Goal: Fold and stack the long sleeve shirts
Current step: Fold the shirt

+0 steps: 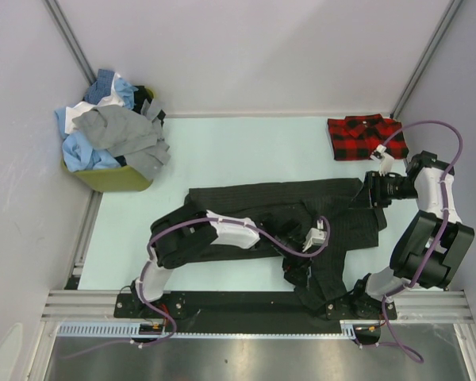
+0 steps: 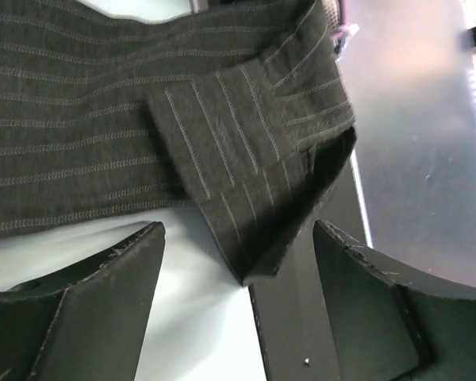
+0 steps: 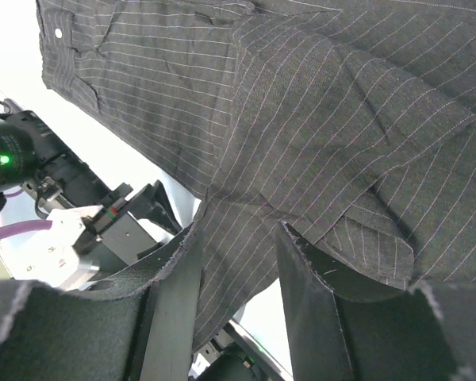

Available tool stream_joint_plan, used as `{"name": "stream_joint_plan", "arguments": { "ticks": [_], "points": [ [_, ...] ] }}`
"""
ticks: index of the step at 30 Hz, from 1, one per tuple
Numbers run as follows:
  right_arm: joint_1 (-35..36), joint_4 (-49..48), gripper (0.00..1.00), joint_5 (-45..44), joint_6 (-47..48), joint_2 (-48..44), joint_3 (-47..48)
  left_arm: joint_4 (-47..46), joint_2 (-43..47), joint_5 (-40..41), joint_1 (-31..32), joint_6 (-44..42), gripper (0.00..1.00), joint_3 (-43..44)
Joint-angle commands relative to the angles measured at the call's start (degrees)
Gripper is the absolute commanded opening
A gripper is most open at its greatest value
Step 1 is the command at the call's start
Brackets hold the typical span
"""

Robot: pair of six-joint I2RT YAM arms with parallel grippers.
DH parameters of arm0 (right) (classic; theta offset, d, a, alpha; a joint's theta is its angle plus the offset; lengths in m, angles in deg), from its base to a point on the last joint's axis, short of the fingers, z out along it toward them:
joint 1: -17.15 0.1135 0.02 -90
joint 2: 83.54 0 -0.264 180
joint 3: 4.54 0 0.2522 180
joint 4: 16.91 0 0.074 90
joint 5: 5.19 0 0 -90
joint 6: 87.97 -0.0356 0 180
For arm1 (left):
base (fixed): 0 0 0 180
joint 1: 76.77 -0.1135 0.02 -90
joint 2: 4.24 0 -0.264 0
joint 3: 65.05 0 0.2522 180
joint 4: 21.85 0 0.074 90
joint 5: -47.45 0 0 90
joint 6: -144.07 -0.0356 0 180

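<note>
My left gripper should next grab the loose sleeve by its cuff to bring it over the pinstripe shirt (image 1: 254, 202) for folding.
A dark charcoal pinstripe shirt (image 1: 254, 202) lies spread across the middle of the table, and one part trails over the near edge. My left gripper (image 1: 319, 236) hovers over its near right part. In the left wrist view that gripper (image 2: 238, 226) is open, and a sleeve cuff (image 2: 238, 151) lies loose just beyond its fingertips. My right gripper (image 1: 373, 190) is at the shirt's right edge. In the right wrist view it (image 3: 238, 230) is open above the pinstripe cloth (image 3: 341, 103), with nothing between its fingers. A folded red-and-black plaid shirt (image 1: 365, 136) sits at the back right.
A green basket (image 1: 115, 181) at the back left holds a heap of blue, white and grey shirts (image 1: 111, 131). Walls close in the table on three sides. A metal rail (image 1: 254, 305) runs along the near edge by the arm bases.
</note>
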Motion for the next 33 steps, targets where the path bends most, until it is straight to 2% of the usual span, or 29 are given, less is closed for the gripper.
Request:
{"name": "stream_joint_plan", "arguments": {
  "ticks": [1, 10, 11, 12, 13, 15, 16, 20, 23, 24, 28, 33],
  "points": [
    [-0.6, 1.0, 0.47, 0.3, 0.0, -1.6, 2.2, -3.5, -2.6, -5.1, 0.4, 1.7, 0.79, 3.8],
    [-2.4, 0.7, 0.47, 0.5, 2.6, -1.4, -0.1, -1.1, -1.4, -7.2, 3.9, 1.0, 0.47, 3.6],
    [-2.6, 0.6, 0.47, 0.6, 2.8, -1.5, -0.3, -0.3, -1.3, -6.5, 3.9, 1.2, 0.37, 3.6],
    [-2.8, 0.5, 0.47, 0.6, 3.1, -1.4, -0.7, 0.4, -0.8, -4.9, 3.8, 2.1, 0.31, 3.8],
    [-3.3, 0.5, 0.47, 0.6, 3.6, -1.4, -0.9, 0.7, -0.1, -4.4, 3.2, 3.1, 0.18, 4.0],
    [-3.6, 0.5, 0.47, 0.8, 3.7, -1.5, -1.3, 2.6, 1.2, -3.3, 2.9, 4.0, 0.03, 4.7],
    [-3.8, 0.4, 0.47, 1.3, 3.9, -1.4, -1.5, 3.9, 3.0, -1.9, 2.9, 3.5, 0.0, 5.1],
    [-3.8, -0.1, 0.47, 2.3, 4.0, -1.1, -1.6, 13.3, 8.0, -0.5, 3.2, 0.5, 0.0, 9.7],
    [-3.8, -0.9, 0.47, 3.4, 3.4, -0.5, -1.1, 21.8, 11.5, 1.1, 4.3, -4.0, 0.0, 14.7],
    [-3.8, -1.0, 0.47, 4.1, 3.3, -0.4, -0.8, 23.9, 12.6, 1.7, 4.5, -7.8, 0.0, 16.3],
    [-3.5, -3.1, 0.45, 5.8, 1.4, 0.3, -0.4, 33.7, 14.0, 5.1, 5.6, -16.1, 0.0, 24.0],
    [-2.5, -6.7, 0.45, 7.9, -2.1, 0.3, -0.2, 50.3, 11.5, 3.7, 7.6, -26.5, 0.0, 38.5]
  ]
}}
